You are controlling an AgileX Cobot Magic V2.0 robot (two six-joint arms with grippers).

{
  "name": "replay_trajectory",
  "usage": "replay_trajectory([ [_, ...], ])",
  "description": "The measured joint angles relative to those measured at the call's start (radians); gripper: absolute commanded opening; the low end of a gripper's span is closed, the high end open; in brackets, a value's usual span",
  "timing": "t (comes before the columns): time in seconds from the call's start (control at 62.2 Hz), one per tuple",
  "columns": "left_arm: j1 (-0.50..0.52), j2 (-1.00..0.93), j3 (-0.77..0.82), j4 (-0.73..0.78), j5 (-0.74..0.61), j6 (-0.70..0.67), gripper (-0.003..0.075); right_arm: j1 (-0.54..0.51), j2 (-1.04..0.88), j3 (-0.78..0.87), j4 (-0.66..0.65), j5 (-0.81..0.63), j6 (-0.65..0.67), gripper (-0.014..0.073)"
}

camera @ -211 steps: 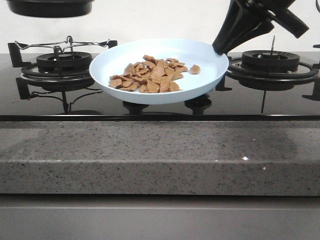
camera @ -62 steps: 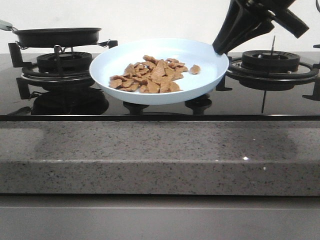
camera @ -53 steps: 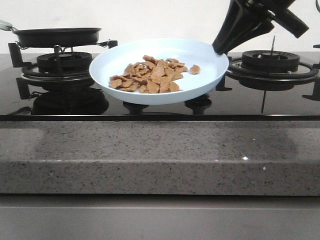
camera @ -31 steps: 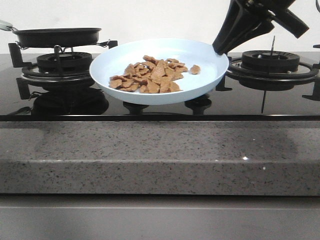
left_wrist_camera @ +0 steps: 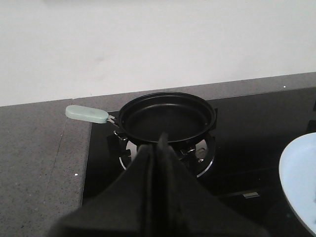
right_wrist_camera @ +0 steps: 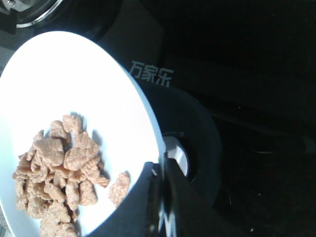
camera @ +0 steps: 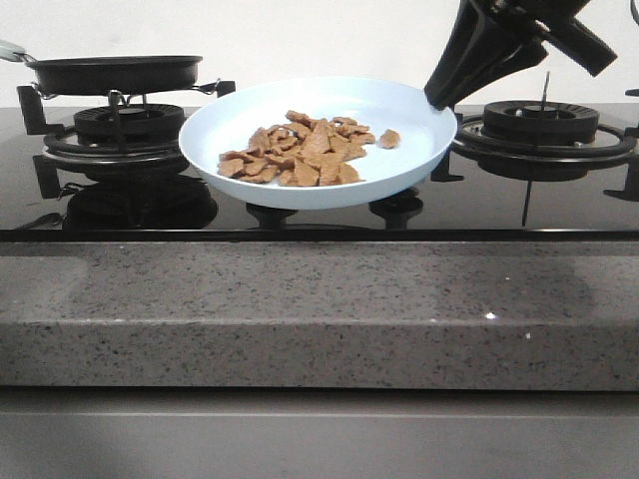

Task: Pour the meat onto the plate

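Note:
My right gripper keeps holding the pale-blue plate for now, since it hangs tilted above the black glass hob (camera: 329,220) and would drop if I opened now. I should first move it about 13 cm toward the back of the hob, behind the two silver knobs, and lower it about 3 cm, then let go.
The pale-blue plate (camera: 399,110) hangs tilted above the middle of the stove. The meat (camera: 300,150), a heap of small tan pieces, lies on it toward its lower left side. My right gripper (camera: 439,97) is shut on the plate's right rim, one finger over it and one under it. The right wrist view shows the same grip (right_wrist_camera: 160,173), the plate (right_wrist_camera: 74,74) and the meat (right_wrist_camera: 59,168). My left gripper (left_wrist_camera: 162,143) is shut and empty, held back from the black frying pan (left_wrist_camera: 168,116). It does not show in the front view.
The frying pan (camera: 110,72) with a pale handle (left_wrist_camera: 86,113) sits empty on the left burner grate. A second burner (camera: 539,125) stands on the right behind the plate. A grey stone counter edge (camera: 319,309) runs along the front. The plate's edge (left_wrist_camera: 301,182) shows beside the left gripper.
The frying pan, seen high at the top left 3.4 s ago, now rests on the left burner. The plate, the meat and my right gripper have not moved.

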Motion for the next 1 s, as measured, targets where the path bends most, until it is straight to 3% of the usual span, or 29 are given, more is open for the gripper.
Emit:
replay_trajectory([
  [0.707, 0.000, -0.009, 0.005, 0.000, -0.023, 0.000, -0.0020, -0.004, 0.000, -0.003, 0.022, -0.010, 0.000, -0.0051],
  [0.997, 0.000, -0.009, 0.005, 0.000, -0.023, 0.000, -0.0020, -0.067, 0.112, -0.226, 0.035, 0.078, 0.040, -0.0051],
])
